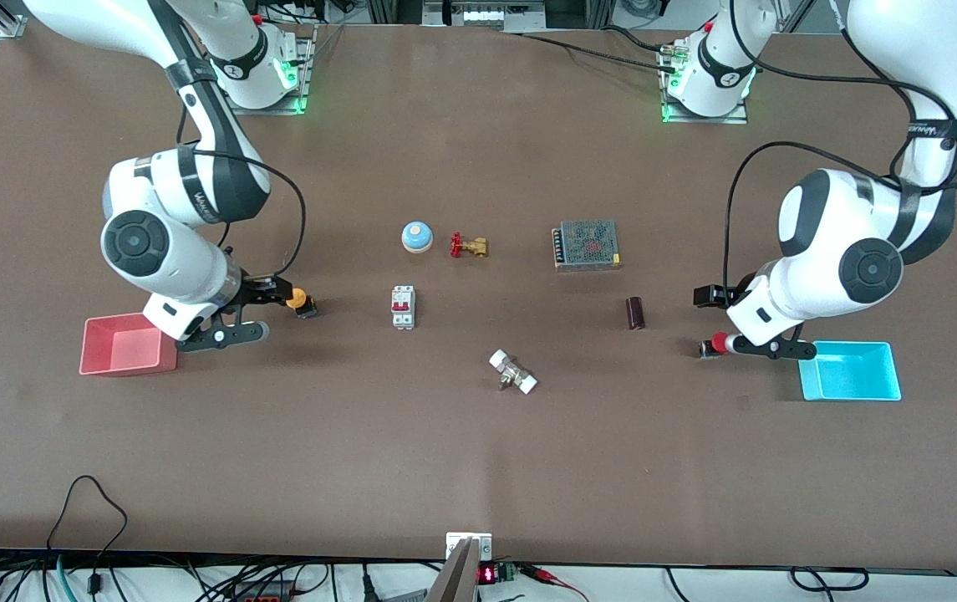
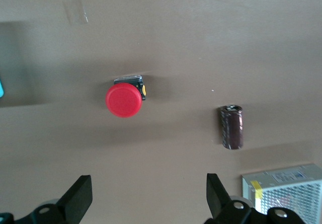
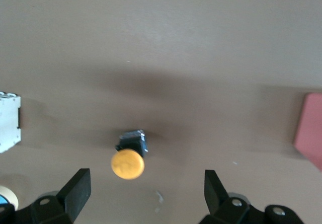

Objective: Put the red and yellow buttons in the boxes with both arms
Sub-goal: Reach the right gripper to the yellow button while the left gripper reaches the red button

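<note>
My right gripper takes the yellow button next by its black body beneath the cap (image 1: 306, 307), to put it in the pink box (image 1: 128, 345).
The yellow button (image 1: 300, 300) sits on the table beside the pink-red box (image 1: 127, 344). My right gripper (image 1: 254, 312) is open and empty, low over the table between that box and the button. In the right wrist view the yellow button (image 3: 128, 162) lies just ahead of the open gripper (image 3: 146, 179). The red button (image 1: 718, 343) sits beside the cyan box (image 1: 851, 370). My left gripper (image 1: 741, 322) is open and empty over the table by the red button. In the left wrist view the red button (image 2: 124, 98) lies well ahead of the open gripper (image 2: 148, 183).
Mid-table stand a blue dome bell (image 1: 416, 237), a brass valve (image 1: 468, 246), a mesh-topped metal unit (image 1: 586, 244), a white circuit breaker (image 1: 403, 307), a dark cylinder (image 1: 635, 313) and a white-ended fitting (image 1: 513, 372). The cylinder (image 2: 231, 127) lies near the red button.
</note>
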Robot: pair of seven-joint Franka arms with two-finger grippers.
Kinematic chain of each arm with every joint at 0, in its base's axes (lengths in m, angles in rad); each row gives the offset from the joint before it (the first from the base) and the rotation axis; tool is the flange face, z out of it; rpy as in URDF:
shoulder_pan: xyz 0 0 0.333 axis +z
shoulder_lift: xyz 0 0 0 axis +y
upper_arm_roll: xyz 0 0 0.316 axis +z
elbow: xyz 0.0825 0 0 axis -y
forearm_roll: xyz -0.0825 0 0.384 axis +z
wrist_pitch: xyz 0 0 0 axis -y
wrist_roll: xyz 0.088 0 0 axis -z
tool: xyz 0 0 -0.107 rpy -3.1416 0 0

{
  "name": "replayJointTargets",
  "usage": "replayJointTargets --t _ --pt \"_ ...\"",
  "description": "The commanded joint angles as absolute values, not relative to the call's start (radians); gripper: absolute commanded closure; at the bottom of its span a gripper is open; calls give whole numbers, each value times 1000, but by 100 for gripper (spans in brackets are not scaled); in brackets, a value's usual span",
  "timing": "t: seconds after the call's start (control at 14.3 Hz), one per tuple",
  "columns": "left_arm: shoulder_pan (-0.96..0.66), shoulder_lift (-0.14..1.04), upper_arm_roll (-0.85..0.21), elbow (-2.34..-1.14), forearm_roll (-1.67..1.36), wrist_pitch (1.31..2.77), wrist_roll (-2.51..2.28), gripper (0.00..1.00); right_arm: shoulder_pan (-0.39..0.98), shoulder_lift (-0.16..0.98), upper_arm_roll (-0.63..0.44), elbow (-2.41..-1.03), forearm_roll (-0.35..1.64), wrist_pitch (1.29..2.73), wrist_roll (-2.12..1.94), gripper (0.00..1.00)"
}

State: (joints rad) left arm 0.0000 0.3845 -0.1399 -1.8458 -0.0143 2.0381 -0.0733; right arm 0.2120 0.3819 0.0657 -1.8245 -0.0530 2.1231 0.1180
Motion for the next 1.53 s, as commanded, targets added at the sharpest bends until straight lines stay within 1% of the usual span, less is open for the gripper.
replayJointTargets --t 0.0,0.21,0.35,0.56,0.7,0.98,1.33,1.4,1.47 --pt "14 383 -140 -1868 -8 2071 -157 0 189 341 91 -1955 -55 2239 135 0" --pt "15 434 -138 -1867 2 2141 -216 0 189 350 94 -2011 -57 2316 133 0" --pt "18 463 -133 -1867 3 2189 -215 0 189 360 104 -2054 -57 2394 133 0" --pt "20 501 -129 -1867 24 2227 -209 0 190 393 106 -2056 -57 2434 143 0" --pt "32 528 -130 -1868 104 2246 -209 0 190 420 106 -2056 -58 2456 130 0" --pt "35 540 -132 -1856 95 2252 -222 0 190 457 106 -2052 -63 2506 124 1" --pt "35 567 -132 -1836 18 2275 -212 0 193 466 116 -2057 -63 2507 118 9" --pt "35 575 -130 -1829 20 2289 -212 0 193 465 120 -2059 -63 2507 114 12" --pt "35 578 -130 -1830 21 2310 -212 0 193 465 120 -2065 -63 2503 114 13"
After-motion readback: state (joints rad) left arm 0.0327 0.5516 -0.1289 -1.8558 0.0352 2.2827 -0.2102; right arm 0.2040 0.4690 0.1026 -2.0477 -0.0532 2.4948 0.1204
